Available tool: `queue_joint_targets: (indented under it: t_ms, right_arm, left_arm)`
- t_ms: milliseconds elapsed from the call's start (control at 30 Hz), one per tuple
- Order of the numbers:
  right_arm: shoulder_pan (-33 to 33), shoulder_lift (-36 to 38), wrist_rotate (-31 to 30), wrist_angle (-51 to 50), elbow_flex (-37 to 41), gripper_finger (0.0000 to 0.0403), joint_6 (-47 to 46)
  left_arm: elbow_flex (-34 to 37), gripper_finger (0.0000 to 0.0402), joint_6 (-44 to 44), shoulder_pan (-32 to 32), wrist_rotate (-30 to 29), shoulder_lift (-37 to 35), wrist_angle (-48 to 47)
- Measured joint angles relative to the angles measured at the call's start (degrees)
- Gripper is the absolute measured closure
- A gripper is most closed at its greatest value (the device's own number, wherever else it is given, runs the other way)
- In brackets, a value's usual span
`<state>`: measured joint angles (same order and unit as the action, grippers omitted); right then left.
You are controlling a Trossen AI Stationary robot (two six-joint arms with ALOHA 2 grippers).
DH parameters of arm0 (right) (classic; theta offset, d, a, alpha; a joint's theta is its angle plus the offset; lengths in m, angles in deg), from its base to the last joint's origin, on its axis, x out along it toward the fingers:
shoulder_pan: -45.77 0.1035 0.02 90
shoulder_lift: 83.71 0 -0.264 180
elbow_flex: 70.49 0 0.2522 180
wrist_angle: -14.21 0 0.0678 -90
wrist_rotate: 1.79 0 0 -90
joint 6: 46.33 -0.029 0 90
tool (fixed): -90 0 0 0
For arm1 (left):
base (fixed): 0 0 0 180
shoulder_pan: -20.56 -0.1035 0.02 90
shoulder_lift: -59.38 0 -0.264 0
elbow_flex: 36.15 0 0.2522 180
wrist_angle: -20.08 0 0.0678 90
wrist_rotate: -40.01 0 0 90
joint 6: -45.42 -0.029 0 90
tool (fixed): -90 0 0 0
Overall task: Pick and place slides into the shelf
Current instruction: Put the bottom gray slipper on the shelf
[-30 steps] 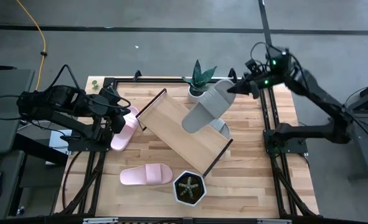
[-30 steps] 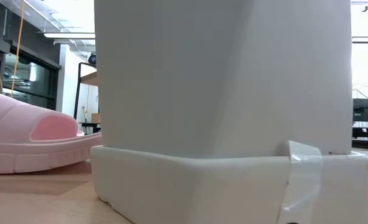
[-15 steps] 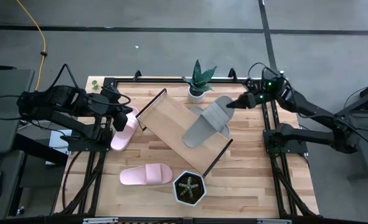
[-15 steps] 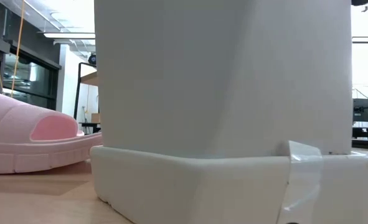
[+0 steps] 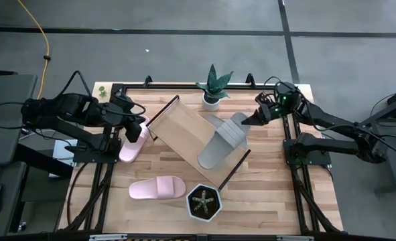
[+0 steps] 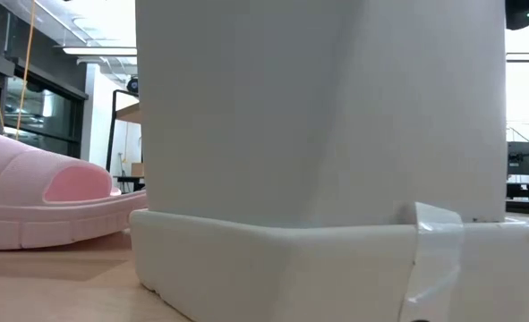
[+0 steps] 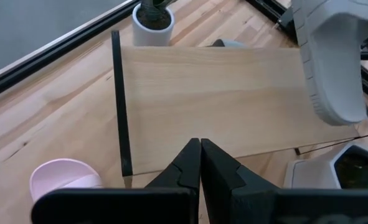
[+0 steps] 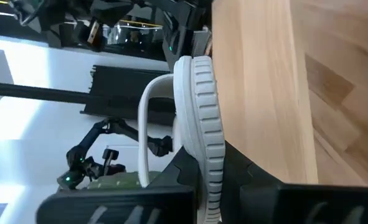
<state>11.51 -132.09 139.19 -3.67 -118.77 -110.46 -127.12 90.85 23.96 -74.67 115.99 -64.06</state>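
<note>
Board still separates the grey slide (image 5: 216, 150) from the black end frame (image 5: 235, 169), so it is too early for my right gripper to release. The slide should move about 6 cm down and about 4 cm toward the frame next.
My right gripper (image 5: 251, 121) is shut on a grey slide (image 5: 222, 141) that lies along the right end of the shelf (image 5: 187, 134), a light board with black end frames set slantwise on the table. Part of another grey slide (image 5: 214, 120) shows beside the shelf's far side. One pink slide (image 5: 135, 138) lies on the table left of the shelf, and another (image 5: 157, 189) lies near the front. My left gripper (image 5: 137, 124) hovers shut above the left pink slide, its fingertips (image 7: 200, 163) pointing at the shelf. My right gripper pinches the grey slide's toe end (image 8: 203, 163) between its two fingers, one on the footbed side and one on the underside. The fingers come nearly level from the table's right and lie along the slide. Its underside faces the board; whether it rests there I cannot tell.
A leafy plant in a white pot (image 5: 213, 95) stands behind the shelf. A cactus in a white hexagonal pot (image 5: 204, 203) stands at its near end and fills the low view (image 6: 318, 134). Black rails (image 5: 288, 127) edge the table.
My right gripper has come down and toward the table's near edge, rolling its wrist. The grey slide has gone with it, from high above the plant's side down over the shelf's right end, and now lies flatter along the board.
</note>
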Motion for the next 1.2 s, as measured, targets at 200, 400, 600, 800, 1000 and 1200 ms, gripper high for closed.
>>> queue_joint_targets:
  t_ms: [200,400,600,800,1000,1200]
  right_arm:
    - [2.35,-1.48,-1.06,-0.70,0.83,0.0400,-0.39]
    - [5.48,-4.69,-1.42,-0.82,0.83,0.0400,1.39]
    - [6.31,-6.14,-3.04,-0.80,0.82,0.0400,3.16]
    - [6.31,-5.99,-1.57,-2.05,0.81,0.0400,2.75]
    - [6.31,-5.99,-0.93,-5.66,0.81,0.0400,4.61]
    - [6.31,-5.99,-0.95,-7.33,0.81,0.0400,5.09]
  left_arm:
    - [0.02,0.0401,-0.02,0.00,0.02,0.90,-0.14]
    - [0.00,0.0401,-0.09,0.00,0.22,1.41,-0.16]
    - [0.00,0.0401,-0.11,0.00,0.22,1.48,-0.21]
    - [0.00,0.0401,-0.11,0.00,0.24,1.48,-0.23]
    - [0.00,0.0401,-0.13,-0.02,0.24,1.48,-0.27]
    - [0.00,0.0401,-0.13,0.00,0.24,1.48,-0.27]
